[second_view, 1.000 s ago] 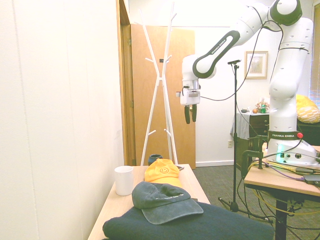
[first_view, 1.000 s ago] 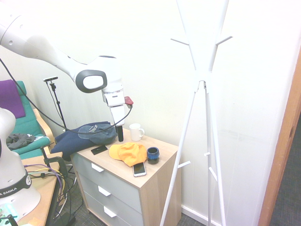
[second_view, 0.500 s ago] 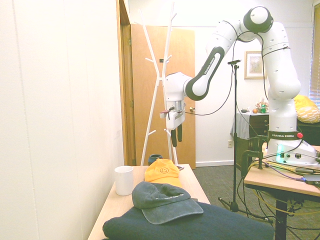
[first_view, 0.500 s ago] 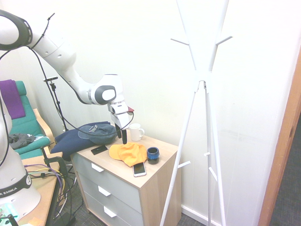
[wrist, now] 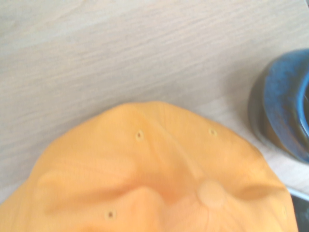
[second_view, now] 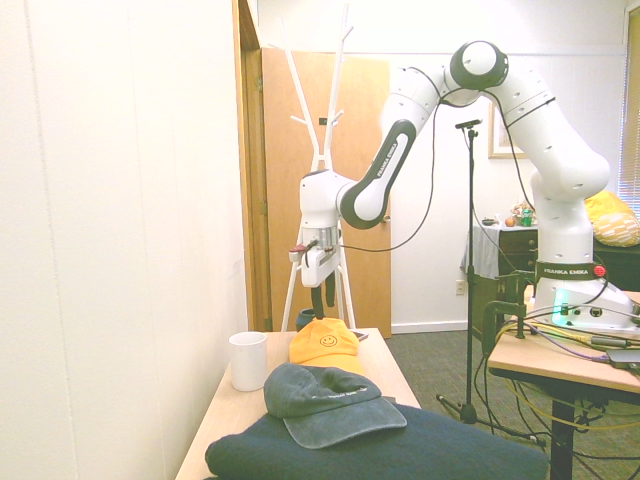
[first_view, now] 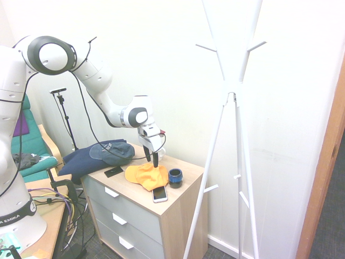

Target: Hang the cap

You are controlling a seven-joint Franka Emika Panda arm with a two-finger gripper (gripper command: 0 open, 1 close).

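Note:
My gripper needs to lower to the sides of the cap's top before closing on it, as my fingers stop at the yellow cap's top (second_view: 322, 335) (wrist: 159, 159), above its sides.
The cap (first_view: 144, 175) is bright orange-yellow and lies crown-up on the wooden dresser top (first_view: 186, 190). From the other side its smiley face (second_view: 327, 341) shows. My gripper (first_view: 155, 160) hangs open, fingers pointing down, just above the crown at the cap's wall side, with nothing in it. Seen from the second exterior camera, the gripper (second_view: 323, 299) stands right over the cap (second_view: 324, 346). Up close, the cap's crown (wrist: 159, 179) with its top button fills the lower half of the wrist view. The white coat stand (first_view: 233, 91) rises to the right of the dresser.
A blue cup (first_view: 175, 177) and a phone (first_view: 159, 194) lie close beside the cap. A dark blue-grey cap (first_view: 112, 152) rests on a folded dark garment (first_view: 81, 162) at the dresser's far end. A white mug (second_view: 248, 360) stands by the wall.
The arm has swung over from the robot base's side and come down, so the gripper now hovers just above the orange cap. It stayed open; the cap has not moved.

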